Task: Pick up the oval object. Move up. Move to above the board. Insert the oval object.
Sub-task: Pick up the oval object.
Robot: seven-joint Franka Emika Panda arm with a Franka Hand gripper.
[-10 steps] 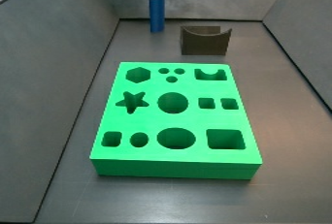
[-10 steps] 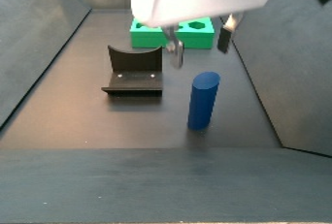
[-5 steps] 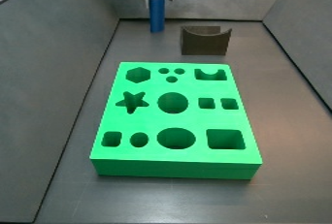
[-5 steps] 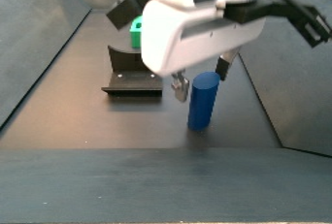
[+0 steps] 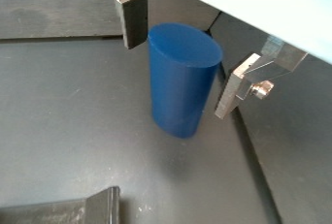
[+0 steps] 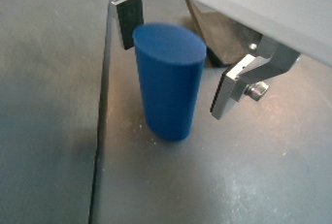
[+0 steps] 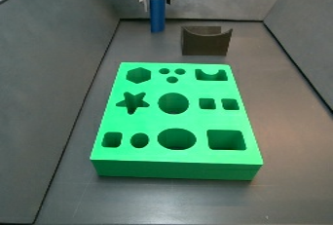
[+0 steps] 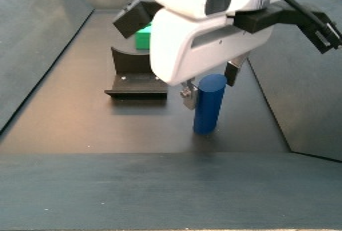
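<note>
I need to lift the oval object and insert it into the board [image 7: 174, 119], so my gripper should next grab the object by its upper part [image 7: 158, 3].
The oval object [image 5: 180, 80] is a tall blue peg standing upright on the grey floor; it shows in both wrist views [image 6: 169, 78] and in both side views [image 7: 156, 13] [image 8: 207, 110]. My gripper [image 5: 183, 55] is lowered around its upper part, open, with one finger [image 5: 134, 19] on each side and small gaps to the peg. In a wrist view the other finger [image 6: 231, 84] also stands apart from it. The board [image 7: 174, 119], a thick green slab with many shaped holes, lies mid-floor; the whole of it shows in one side view, and only a corner of it [image 8: 146, 35] shows behind the gripper body in the other.
The dark fixture [image 7: 204, 40] stands beside the peg, between it and the board; it also shows in a side view [image 8: 136, 75] and a wrist view [image 6: 215, 29]. Grey walls [image 7: 78, 34] enclose the floor on both sides.
My gripper has come down over the peg, from above it to straddling its upper part. The peg and the board have not moved.
</note>
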